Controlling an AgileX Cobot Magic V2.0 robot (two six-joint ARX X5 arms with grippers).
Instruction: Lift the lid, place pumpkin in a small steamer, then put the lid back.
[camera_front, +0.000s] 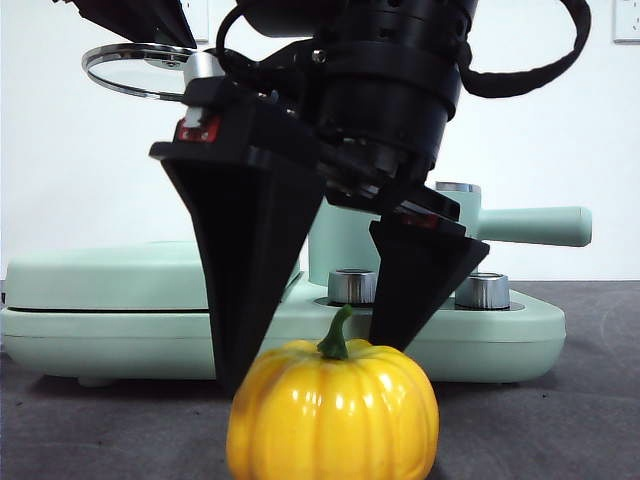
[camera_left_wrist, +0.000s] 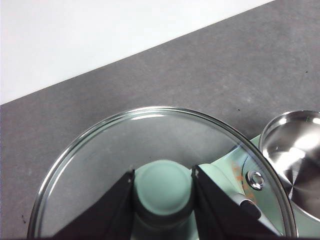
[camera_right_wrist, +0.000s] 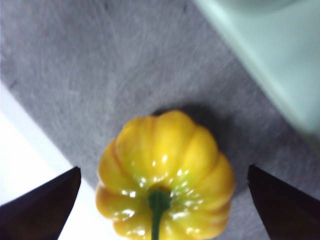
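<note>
The top of the pumpkin (camera_front: 333, 412) slopes in to a thin curved stem (camera_front: 335, 336), so my right gripper should grab the pumpkin by its facing outer sides next.
The yellow-orange pumpkin (camera_front: 333, 412) with its green stem sits on the grey table at the front. My right gripper (camera_front: 320, 350) hangs open just behind and above it, one jaw on each side; in the right wrist view the pumpkin (camera_right_wrist: 165, 175) lies between the wide-apart jaws of my right gripper (camera_right_wrist: 165, 207), untouched. My left gripper (camera_left_wrist: 162, 192) is shut on the mint-green knob of the see-through lid (camera_left_wrist: 150, 150), held high at the upper left in the front view, where the lid (camera_front: 135, 68) shows. The small steamer (camera_front: 345, 240) stands mostly hidden behind the right arm; its open steel inside (camera_left_wrist: 295, 155) shows below the lid.
The wide mint-green griddle base (camera_front: 120, 310) spans the table behind the pumpkin, with two steel knobs (camera_front: 482, 291) on its right part. The small steamer's long handle (camera_front: 535, 225) points right. Grey table surface (camera_front: 540, 430) lies around the pumpkin.
</note>
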